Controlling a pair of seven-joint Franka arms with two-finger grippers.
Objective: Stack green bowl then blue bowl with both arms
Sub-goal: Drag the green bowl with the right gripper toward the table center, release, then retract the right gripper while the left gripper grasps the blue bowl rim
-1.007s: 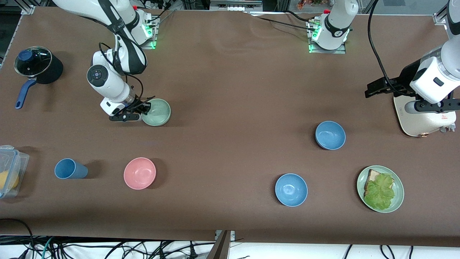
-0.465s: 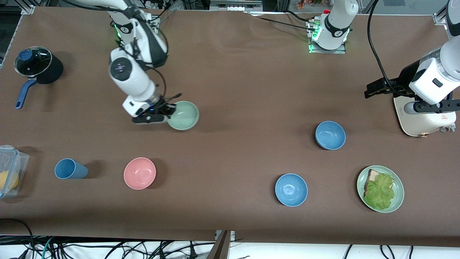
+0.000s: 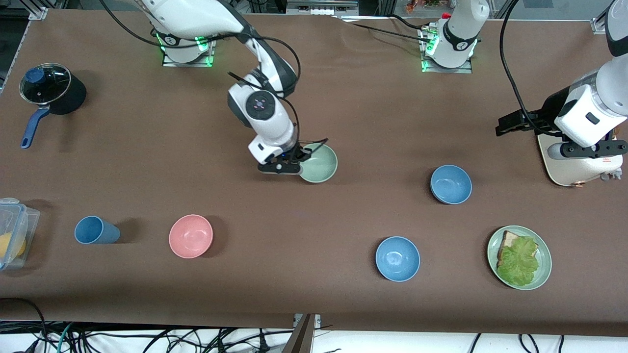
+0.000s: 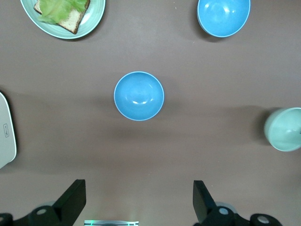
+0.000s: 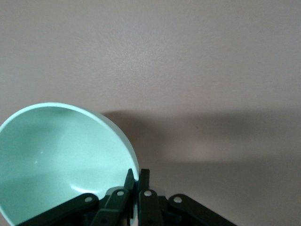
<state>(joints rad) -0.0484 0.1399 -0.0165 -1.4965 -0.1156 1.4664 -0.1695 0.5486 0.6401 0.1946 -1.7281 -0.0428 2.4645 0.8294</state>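
Observation:
The blue bowl nearest the white appliance should be grabbed by its rim (image 3: 468, 176) with my left gripper next. Then my left gripper can nest it in the green bowl (image 3: 320, 163).
My right gripper (image 3: 297, 164) is shut on the rim of the green bowl (image 3: 320, 163) and holds it just above the middle of the table. In the right wrist view the fingers (image 5: 142, 178) pinch the green bowl's (image 5: 56, 155) rim. One blue bowl (image 3: 451, 184) sits toward the left arm's end. A second blue bowl (image 3: 397, 258) sits nearer the front camera. My left gripper (image 3: 586, 147) is open and empty, high over the white appliance. The left wrist view shows my left gripper (image 4: 136, 207), both blue bowls (image 4: 139, 96) (image 4: 223, 16) and the green bowl (image 4: 283, 129).
A pale-green plate with toast and lettuce (image 3: 543, 274) and a white appliance (image 3: 576, 169) are at the left arm's end. A pink bowl (image 3: 191, 236), a blue cup (image 3: 95, 230), a lidded black pot (image 3: 49, 90) and a plastic container (image 3: 12, 233) are at the right arm's end.
My right arm has carried the green bowl from near its own end toward the middle of the table. The left arm has barely moved.

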